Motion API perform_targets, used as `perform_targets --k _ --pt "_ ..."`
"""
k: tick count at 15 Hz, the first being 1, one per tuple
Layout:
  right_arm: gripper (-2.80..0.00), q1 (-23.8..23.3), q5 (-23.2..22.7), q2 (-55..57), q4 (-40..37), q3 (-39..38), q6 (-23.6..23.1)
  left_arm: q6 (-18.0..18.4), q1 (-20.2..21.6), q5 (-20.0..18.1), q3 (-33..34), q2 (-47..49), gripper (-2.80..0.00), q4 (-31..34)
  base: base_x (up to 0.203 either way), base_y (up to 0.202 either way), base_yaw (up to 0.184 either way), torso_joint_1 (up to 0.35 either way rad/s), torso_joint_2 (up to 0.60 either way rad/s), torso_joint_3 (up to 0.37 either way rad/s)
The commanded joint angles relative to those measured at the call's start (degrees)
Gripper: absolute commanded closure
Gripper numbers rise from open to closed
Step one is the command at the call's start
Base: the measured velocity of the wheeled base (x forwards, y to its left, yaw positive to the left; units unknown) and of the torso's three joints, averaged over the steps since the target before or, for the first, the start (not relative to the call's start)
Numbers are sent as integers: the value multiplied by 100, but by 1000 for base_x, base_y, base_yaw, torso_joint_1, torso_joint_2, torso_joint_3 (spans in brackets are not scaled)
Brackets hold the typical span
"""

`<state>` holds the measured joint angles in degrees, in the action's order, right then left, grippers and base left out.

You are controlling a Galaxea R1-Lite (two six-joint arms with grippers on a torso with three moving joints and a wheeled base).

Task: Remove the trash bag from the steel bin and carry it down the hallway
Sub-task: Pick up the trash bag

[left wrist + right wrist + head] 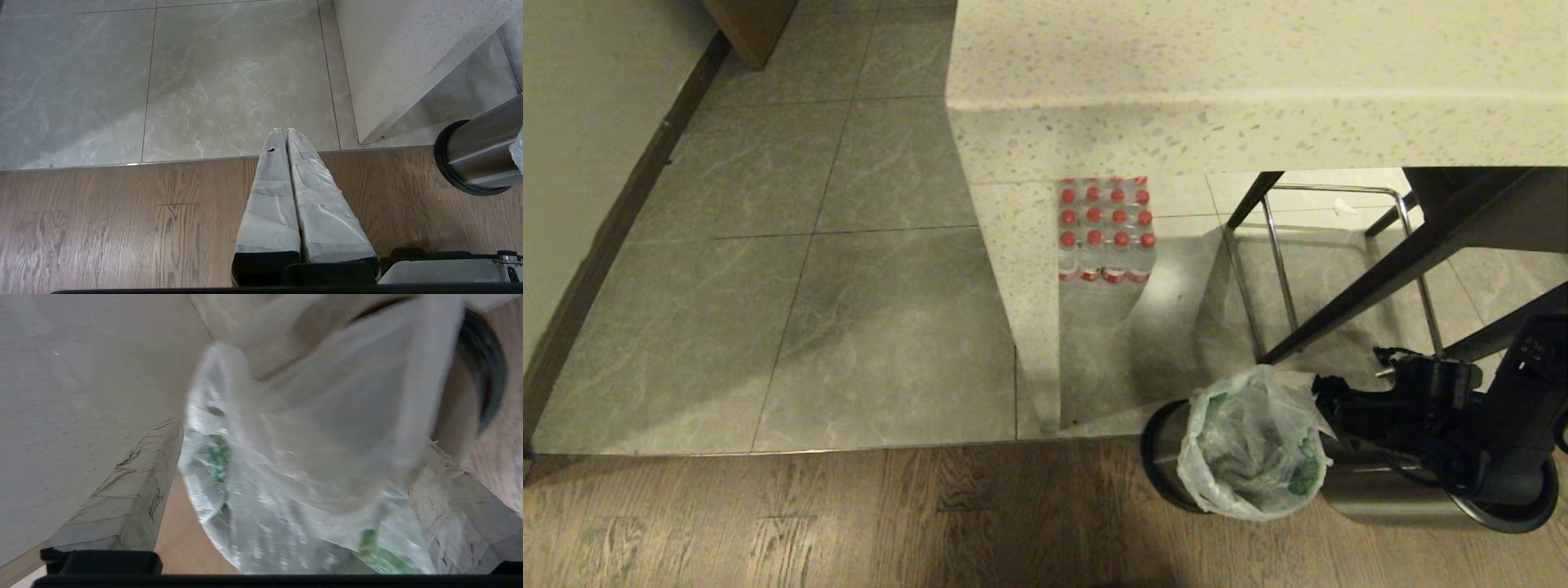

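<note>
The trash bag's thin plastic hangs loose inside the steel bin. My right gripper will next pinch the bag by its top edge, because that edge stands up.
The trash bag, thin white plastic with green print, lines the top of the steel bin, which stands on the wood floor at the lower right. My right gripper reaches in from the right, at the bag's right edge. In the right wrist view the right gripper is open, its taped fingers wide apart with the trash bag between them and the steel bin's dark rim behind. My left gripper is shut and empty over the wood floor, left of the steel bin.
A speckled stone counter stands behind the bin, its leg just left of it. A pack of red-capped bottles and a metal chair frame stand under it. Grey hallway tiles stretch left to a wall with a dark baseboard.
</note>
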<state>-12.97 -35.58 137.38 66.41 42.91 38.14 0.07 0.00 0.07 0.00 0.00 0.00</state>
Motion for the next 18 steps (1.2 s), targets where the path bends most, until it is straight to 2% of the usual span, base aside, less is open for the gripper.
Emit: perform_targets --k 1,3,8,9,18 --pt "-280 14 -114 0 118 7 88 1 0 1 0 0 0 0 0 0 0 0 0 0" --pt "-280 40 -194 -35 258 15 263 1 0 1 0 0 0 0 0 0 0 0 0 0" --pt "-280 84 -228 72 431 -61 276 1 0 1 0 0 0 0 0 0 0 0 0 0" --pt "0 108 -210 88 446 -17 310 1 0 1 7 0 0 0 0 0 0 0 0 0" --pt "0 119 -230 98 493 62 299 1 0 1 0 0 0 0 0 0 0 0 0 0"
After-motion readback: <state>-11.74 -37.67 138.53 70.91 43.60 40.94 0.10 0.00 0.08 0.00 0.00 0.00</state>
